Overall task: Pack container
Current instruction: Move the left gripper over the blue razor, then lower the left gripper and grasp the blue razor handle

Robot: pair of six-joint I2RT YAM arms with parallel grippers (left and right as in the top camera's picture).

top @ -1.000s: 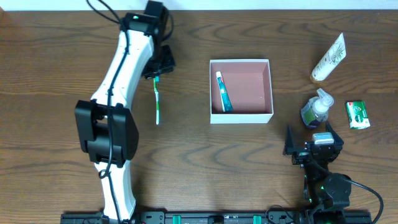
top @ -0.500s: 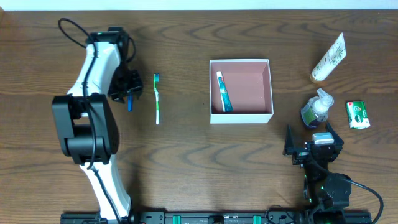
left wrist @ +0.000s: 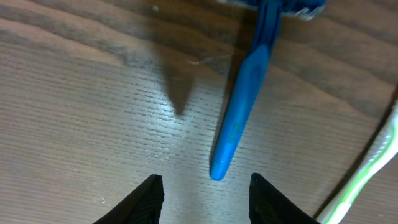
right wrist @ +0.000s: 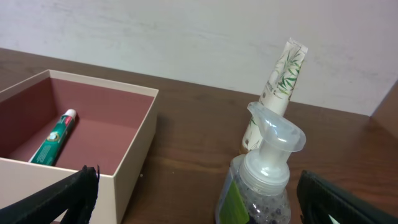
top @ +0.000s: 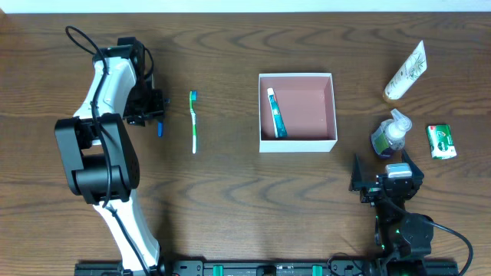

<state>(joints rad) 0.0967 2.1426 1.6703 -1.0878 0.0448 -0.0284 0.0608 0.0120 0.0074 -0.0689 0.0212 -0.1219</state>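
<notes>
The left gripper isn't ready to close on the blue handle's tip and needs to move about 3 cm down and about 1 cm outward first. The handle's tip is beyond the fingers, so they would miss it if they closed now.
The container point(top: 298, 143) is a square white-walled box with a pink-brown inside at the table's middle. A green and white toothpaste tube point(top: 275, 113) lies along its left wall. A green toothbrush point(top: 193, 123) lies to the left of it. A blue-handled item point(top: 159, 129) lies further left. My left gripper point(top: 153, 115) is open and empty just above the blue handle point(left wrist: 239, 121), whose tip lies between and just ahead of the jaws point(left wrist: 205, 193). My right gripper point(top: 387, 180) is open and empty at the front right, facing the pump soap bottle, with the container point(right wrist: 134, 155) off to the left.
A clear pump soap bottle point(top: 391, 134) stands just ahead of my right gripper and also shows in the right wrist view point(right wrist: 267, 168). A cream lotion tube point(top: 405, 70) stands at the back right. A green packet point(top: 441, 141) lies at the right edge.
My left arm swung left, from beside the toothbrush's head to over the blue-handled item. The right arm has not moved.
</notes>
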